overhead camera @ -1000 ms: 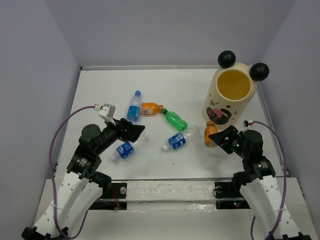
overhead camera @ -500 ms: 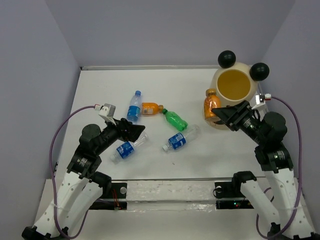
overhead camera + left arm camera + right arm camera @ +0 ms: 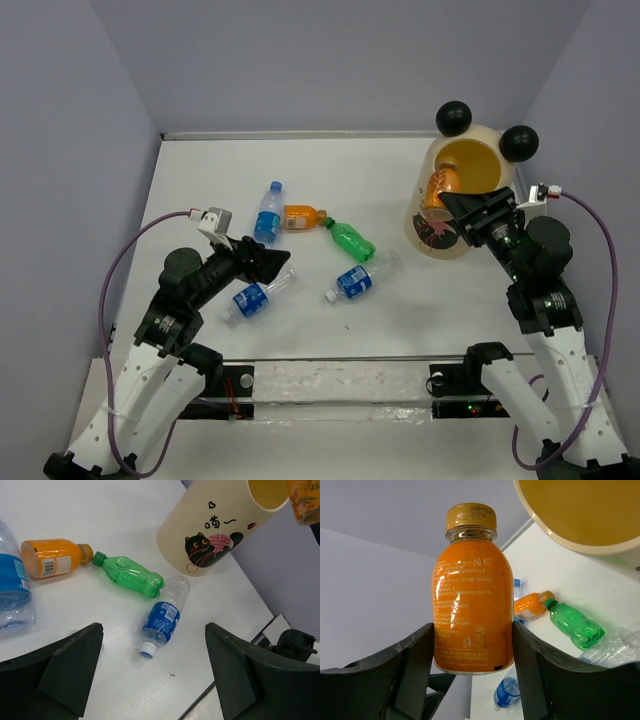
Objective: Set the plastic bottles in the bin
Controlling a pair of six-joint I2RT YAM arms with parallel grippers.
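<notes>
The robot's right gripper should move the orange bottle about 6 cm outward and about 6 cm to the right, over the bin, before it opens. The bottle hangs beside the bin's yellow opening, so it would fall outside if the gripper opened now.
My right gripper [image 3: 452, 202] is shut on an orange bottle [image 3: 440, 187] and holds it in the air at the near-left rim of the cream bin [image 3: 478, 232]. The right wrist view shows the bottle [image 3: 472, 590] upright between the fingers, beside the bin's yellow mouth [image 3: 580, 510]. On the table lie a clear blue-labelled bottle [image 3: 268, 212], a second orange bottle [image 3: 303, 216], a green bottle [image 3: 350, 239] and two more clear bottles [image 3: 357, 278] [image 3: 255, 296]. My left gripper [image 3: 270, 265] is open and empty, just above the near-left clear bottle.
The white table is walled at the left, back and right. The bin stands at the back right, close to the right wall. The left wrist view shows the bin's cat print [image 3: 210, 547] and the table's front edge [image 3: 235, 665].
My right arm has lifted the orange bottle from the table beside the bin up to the bin's rim. The left arm and the lying bottles have not moved.
</notes>
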